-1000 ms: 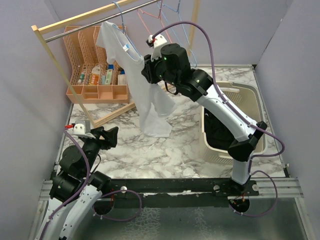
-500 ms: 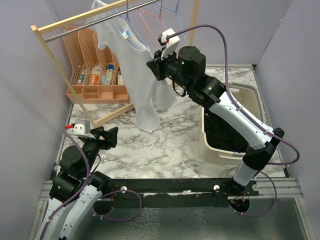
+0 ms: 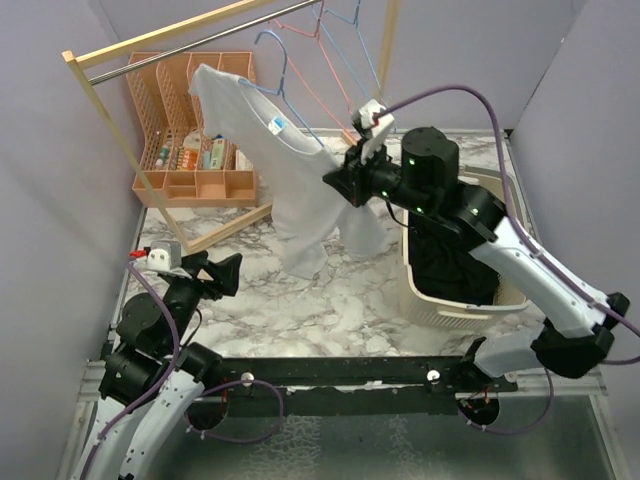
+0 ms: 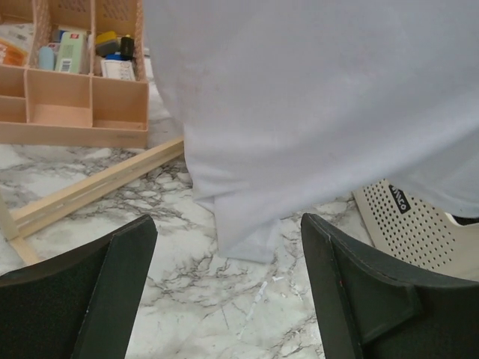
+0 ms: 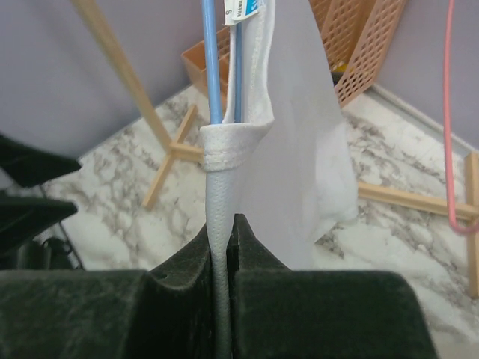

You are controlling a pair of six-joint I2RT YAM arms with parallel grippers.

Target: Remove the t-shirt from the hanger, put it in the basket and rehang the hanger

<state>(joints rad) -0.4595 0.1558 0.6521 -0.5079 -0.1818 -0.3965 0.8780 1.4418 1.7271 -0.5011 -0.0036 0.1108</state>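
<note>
The left gripper takes hold of the blue hanger's neck [image 3: 282, 87] at the hook's base next, which leaves the hanger's arms free to remove the t-shirt [image 3: 290, 190].
A white t-shirt [image 3: 290, 190] hangs on a blue wire hanger [image 3: 283, 72] below the rack's rail [image 3: 170, 40]. It is stretched toward the right. My right gripper [image 3: 338, 180] is shut on the shirt's shoulder edge. In the right wrist view the jaws [image 5: 224, 239] pinch a white seam, with the blue hanger wire [image 5: 212, 60] and the neck label just above. My left gripper [image 3: 226, 268] is open and empty, low over the table at the left. Its view shows the shirt's body [image 4: 314, 105] hanging ahead of the fingers [image 4: 112, 292].
An orange organizer [image 3: 195, 110] with small items stands behind the rack's wooden frame [image 3: 215, 228]. A pale laundry basket [image 3: 512, 285] holding dark clothes stands at the right. Pink and blue empty hangers [image 3: 330, 70] hang further along the rail.
My right gripper has moved right and nearer to me with the shirt in it, dragging the shirt and blue hanger rightward. The left arm has not moved.
</note>
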